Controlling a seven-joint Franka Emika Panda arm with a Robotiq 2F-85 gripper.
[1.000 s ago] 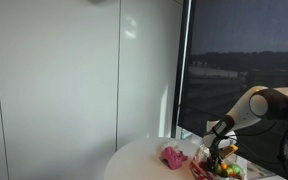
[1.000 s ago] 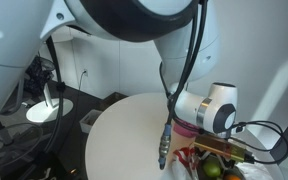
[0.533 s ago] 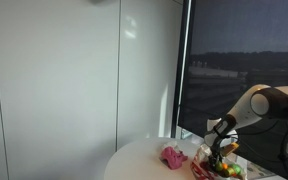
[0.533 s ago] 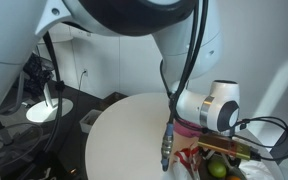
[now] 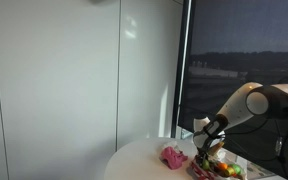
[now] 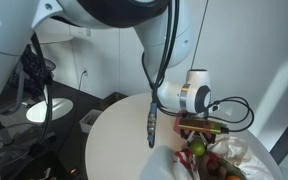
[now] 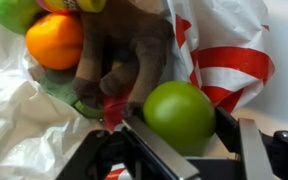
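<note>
I should keep holding the green round fruit, lower it about 7 cm and move it about 4 cm outward to the bare table before letting go; it would drop onto the plastic bag below if I opened now.
In the wrist view my gripper is shut on a green round fruit, one finger on each side of it. Behind it lie an orange fruit, another green fruit and a brown lumpy thing on a white and red plastic bag. In an exterior view the gripper hangs above a pile of fruit at the edge of the round white table. In an exterior view the wrist is over the same pile.
A pink crumpled cloth lies on the table beside the fruit pile. A dark window stands behind the arm, white wall panels to the side. Cables and a white table base are on the floor past the table.
The arm has risen and shifted sideways over the pile, carrying the green fruit with it.
</note>
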